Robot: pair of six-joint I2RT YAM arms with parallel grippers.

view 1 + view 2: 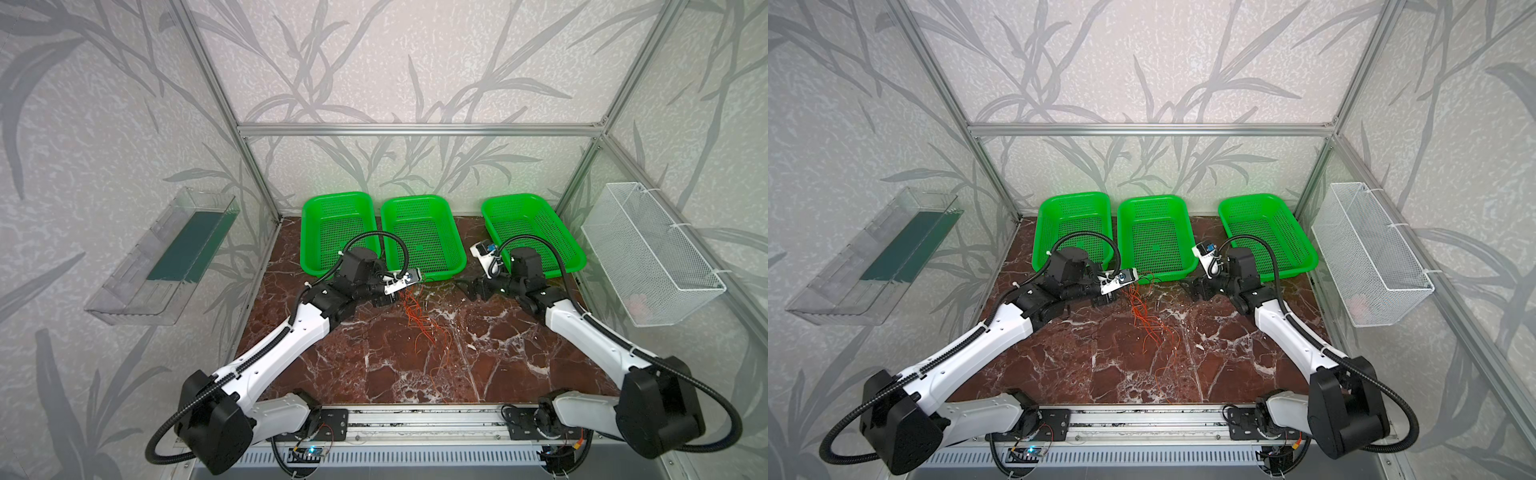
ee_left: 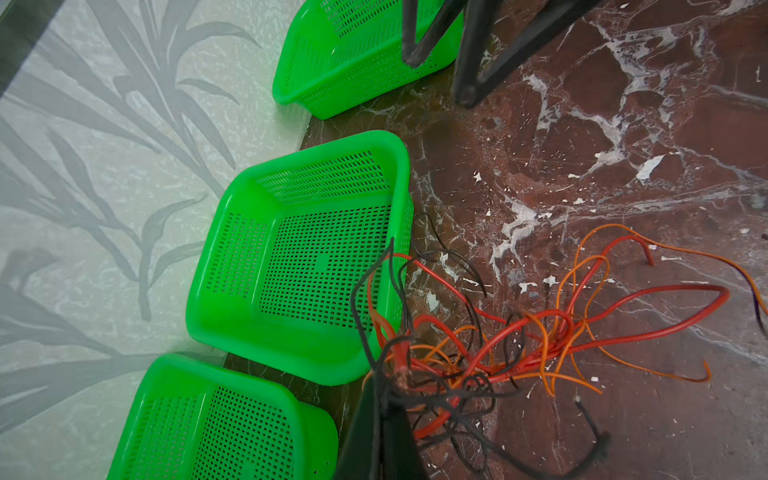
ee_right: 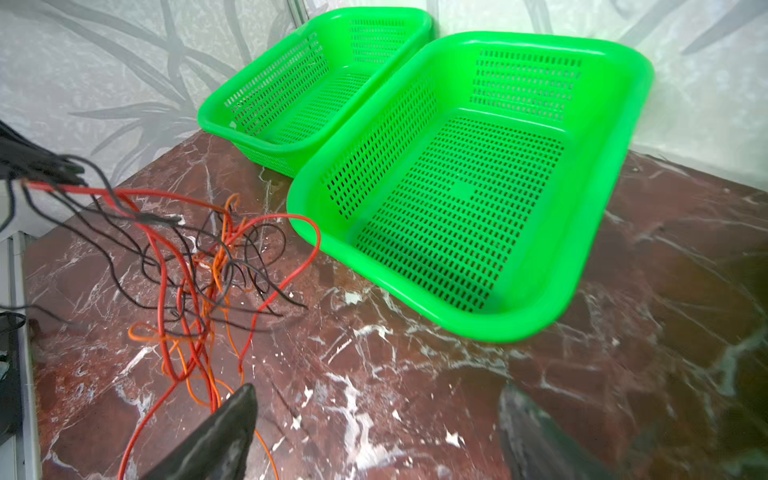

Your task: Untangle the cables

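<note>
My right gripper grabs a red cable right beside my left gripper's pinch next, to draw it out and untangle cables.
The cables are a tangle of thin orange, red and black wires. One end of the bunch is lifted just in front of the middle green basket, and the rest trails down onto the marble table. My left gripper is shut on the bunch's upper end; in the left wrist view its jaws pinch black and red strands. To the right of the bunch, my right gripper stands open. In the right wrist view its fingers are wide apart with only bare marble between them, and the tangle lies ahead.
Three green perforated baskets line the back edge: left, middle and right. A white wire basket hangs on the right wall and a clear plastic bin on the left wall. An aluminium rail runs along the front.
</note>
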